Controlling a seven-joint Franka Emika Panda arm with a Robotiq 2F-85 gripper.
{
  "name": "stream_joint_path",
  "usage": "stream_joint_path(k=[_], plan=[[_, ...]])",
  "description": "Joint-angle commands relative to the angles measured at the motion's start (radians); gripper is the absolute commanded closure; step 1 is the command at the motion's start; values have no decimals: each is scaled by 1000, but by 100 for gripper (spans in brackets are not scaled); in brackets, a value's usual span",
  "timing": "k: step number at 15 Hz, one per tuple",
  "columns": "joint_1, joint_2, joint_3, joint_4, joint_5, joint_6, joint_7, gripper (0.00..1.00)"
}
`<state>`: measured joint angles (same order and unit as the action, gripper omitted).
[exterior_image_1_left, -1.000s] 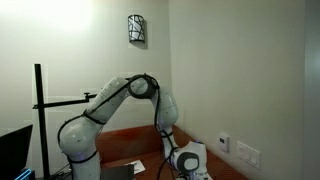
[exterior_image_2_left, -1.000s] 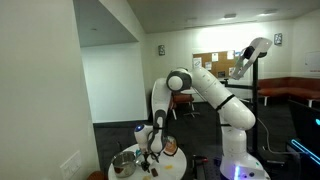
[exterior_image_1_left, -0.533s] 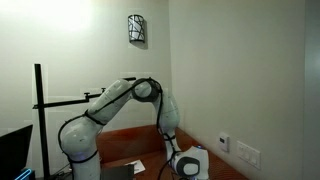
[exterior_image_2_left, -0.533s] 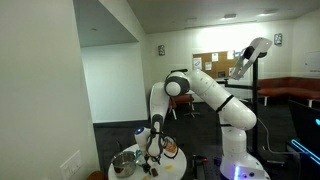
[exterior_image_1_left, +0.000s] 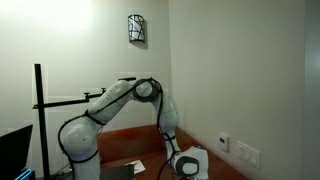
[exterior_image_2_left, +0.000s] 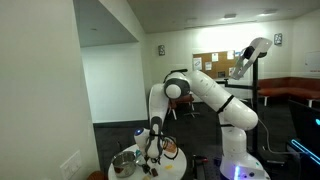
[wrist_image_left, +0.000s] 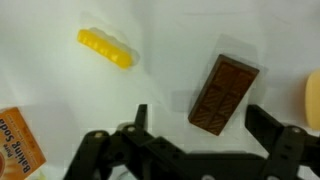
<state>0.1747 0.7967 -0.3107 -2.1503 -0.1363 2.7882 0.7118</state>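
Note:
The chocolate bar's near end (wrist_image_left: 209, 116) lies between my open fingers, so my gripper closes next. Closing now would catch it.
In the wrist view my gripper (wrist_image_left: 200, 118) is open, its two black fingers spread wide just above a white surface. A brown chocolate bar (wrist_image_left: 224, 93) lies flat and tilted between the fingers, nearer the right finger, not touched. A yellow corn-like piece (wrist_image_left: 105, 47) lies at the upper left. In an exterior view the gripper (exterior_image_2_left: 153, 152) hangs low over a small round table (exterior_image_2_left: 150, 170). In an exterior view the wrist (exterior_image_1_left: 187, 164) is at the bottom edge of the picture.
An orange box corner (wrist_image_left: 18, 143) shows at the lower left and a pale orange rounded thing (wrist_image_left: 312, 100) at the right edge. A metal bowl (exterior_image_2_left: 125, 163) and an orange item (exterior_image_2_left: 172, 147) sit on the table. A white wall stands close behind the arm (exterior_image_1_left: 120, 100).
The arm has lowered the gripper toward the table; the wrist sank further down in both exterior views.

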Motion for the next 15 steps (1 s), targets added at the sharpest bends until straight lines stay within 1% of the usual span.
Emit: stream_joint_path(k=[1,2,4,8,9,15], plan=[[25,15,-23,4,37,16,-14,30],[24,15,-23,4,41,16,-15,39],[18,14,-19,4,50,16,-17,54],[-25,9,21,1,110,11,-31,84],[-30,4,23,-2,123,11,-32,88],[-44,0,29,4,161,11,-38,88]])
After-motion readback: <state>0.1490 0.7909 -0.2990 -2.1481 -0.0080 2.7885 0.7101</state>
